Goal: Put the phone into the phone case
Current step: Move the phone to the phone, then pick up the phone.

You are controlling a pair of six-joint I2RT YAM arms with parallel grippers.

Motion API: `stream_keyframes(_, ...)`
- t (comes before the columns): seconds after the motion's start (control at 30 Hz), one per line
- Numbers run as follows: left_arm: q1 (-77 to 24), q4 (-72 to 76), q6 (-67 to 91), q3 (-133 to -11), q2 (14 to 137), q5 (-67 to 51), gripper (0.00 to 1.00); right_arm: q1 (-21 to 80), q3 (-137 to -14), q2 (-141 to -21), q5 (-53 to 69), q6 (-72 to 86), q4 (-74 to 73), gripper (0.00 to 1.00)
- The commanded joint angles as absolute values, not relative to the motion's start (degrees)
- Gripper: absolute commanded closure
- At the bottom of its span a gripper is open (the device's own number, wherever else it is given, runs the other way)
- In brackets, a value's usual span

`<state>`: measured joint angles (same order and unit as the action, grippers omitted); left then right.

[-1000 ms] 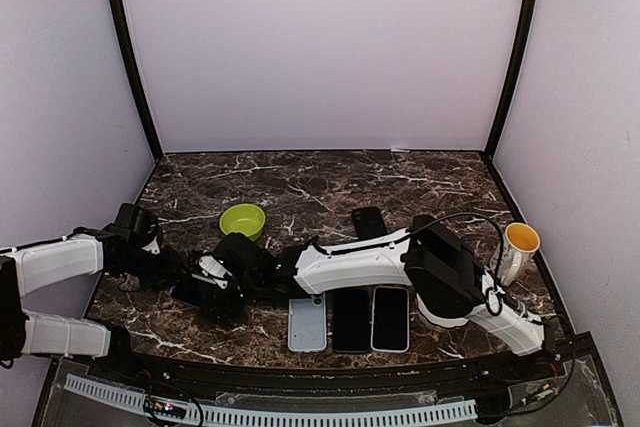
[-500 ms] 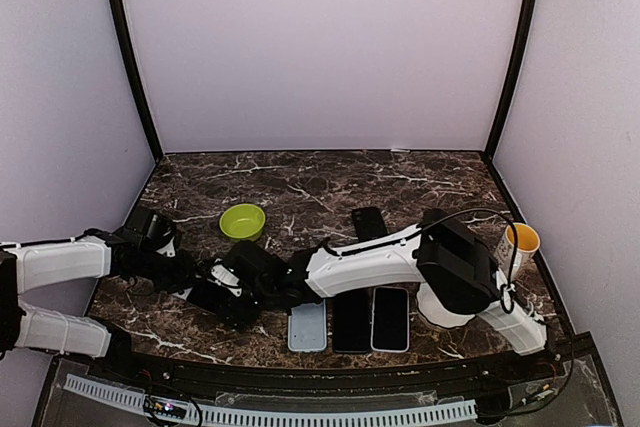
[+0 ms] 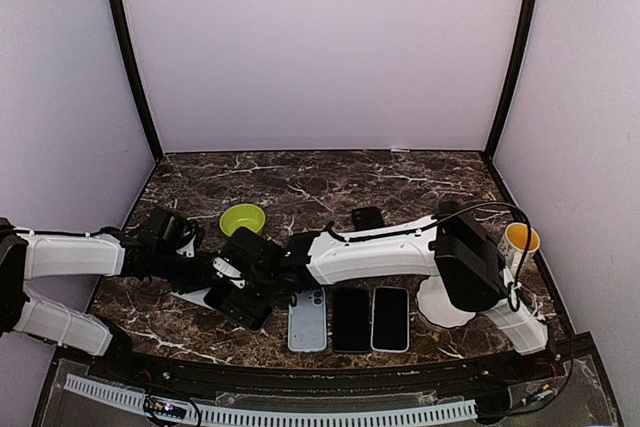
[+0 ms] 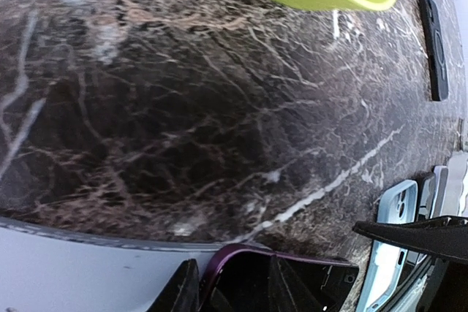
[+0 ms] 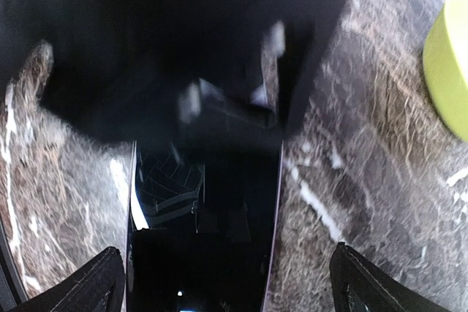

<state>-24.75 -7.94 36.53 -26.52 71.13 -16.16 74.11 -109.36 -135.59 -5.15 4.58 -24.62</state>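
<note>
A gap of table shows between my right gripper's fingers and the phone's end (image 3: 256, 316) (image 5: 199, 274), so my right gripper isn't ready to close on the phone's end yet. It should first move about 2 cm down and about 2 cm to the left.
The phone (image 4: 314, 283) has a dark screen and a purple rim. My left gripper (image 4: 234, 283) is shut on its end, low over the table at the front left (image 3: 205, 275). My right gripper (image 5: 223, 283) is open, its fingers wide apart on either side of the phone (image 5: 205, 239) without touching it. In the top view it (image 3: 242, 292) reaches across from the right, over the phone (image 3: 222, 302). An empty light blue phone case (image 3: 308, 322) lies flat to their right and also shows in the left wrist view (image 4: 395, 253).
A black phone (image 3: 351, 319) and a phone in a pale case (image 3: 390, 317) lie next to the blue case. A black case (image 3: 368, 219) lies further back. A green bowl (image 3: 243, 219) stands behind the grippers. A yellow cup (image 3: 521, 239) stands at the right edge.
Both grippers have moved right with the phone, closer to the light blue case. The left arm has stretched further across the table.
</note>
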Motion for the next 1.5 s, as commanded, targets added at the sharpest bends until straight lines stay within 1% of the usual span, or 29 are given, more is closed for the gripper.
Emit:
stream_keyframes(0.0,-26.00,-10.77,37.97,-25.69,73.11,-17.36,0.68,74.11,-115.49,-139.47,-6.38,5.66,-28.52,0.01)
stream_keyframes(0.1,-25.97,-11.23,38.78,-26.18,72.14,-16.41,0.66,73.83,-117.72,-141.52,-6.03,7.22,-30.05,0.01)
stream_keyframes(0.17,-26.01,-12.29,39.44,-26.70,71.06,-14.42,0.64,73.83,-117.91,-141.92,-5.00,7.95,-29.84,0.01)
stream_keyframes(0.4,-25.00,-18.12,39.33,-31.59,67.24,-5.90,0.46,74.08,-116.54,-142.19,-2.54,10.16,-28.15,0.01)
stream_keyframes(0.43,-23.94,-19.16,39.19,-32.57,67.02,-5.59,0.41,74.17,-116.31,-142.20,-3.02,10.14,-28.25,0.01)
stream_keyframes(0.5,-21.39,-20.31,38.90,-33.39,66.77,-5.66,0.36,74.42,-116.08,-142.36,-4.20,10.34,-28.91,0.01)
stream_keyframes(0.63,-15.43,-21.26,38.15,-33.56,66.77,-7.19,0.34,74.44,-114.21,-141.11,-5.28,10.88,-27.84,0.01)
stream_keyframes(0.7,-14.11,-21.71,38.12,-34.06,66.17,-6.39,0.34,74.44,-114.18,-141.33,-6.04,10.68,-28.16,0.01)
stream_keyframes(0.9,-12.81,-22.71,34.77,-37.85,64.23,-2.47,0.32,75.28,-116.95,-143.37,-6.52,9.11,-31.23,0.02)
stream_keyframes(1.0,-12.67,-23.03,32.91,-39.62,64.29,-1.55,0.32,75.90,-119.33,-144.41,-7.91,8.25,-33.25,0.03)
stream_keyframes(1.17,-12.66,-22.74,32.04,-40.20,64.51,-2.27,0.32,75.94,-119.79,-145.78,-7.32,8.53,-34.37,0.12)
stream_keyframes(1.2,-12.66,-22.58,31.68,-40.17,64.47,-2.32,0.32,75.94,-120.40,-146.21,-7.13,8.64,-34.86,0.17)
stream_keyframes(1.27,-12.66,-22.58,30.95,-40.21,64.55,-2.41,0.32,75.96,-121.99,-147.11,-6.70,8.68,-36.22,0.30)
stream_keyframes(1.3,-12.66,-22.63,30.68,-40.35,64.52,-2.25,0.32,75.94,-122.90,-147.25,-6.55,8.82,-36.56,0.39)
stream_keyframes(1.33,-12.66,-22.70,30.13,-40.44,64.47,-1.88,0.32,75.94,-123.35,-147.18,-6.41,9.13,-36.84,0.44)
stream_keyframes(1.43,-12.66,-22.76,28.16,-41.28,63.93,-1.23,0.32,75.92,-123.45,-145.56,-6.54,9.99,-36.24,0.52)
stream_keyframes(1.47,-12.66,-22.72,26.90,-41.47,63.77,-1.03,0.33,75.79,-123.55,-144.83,-6.50,10.22,-36.03,0.56)
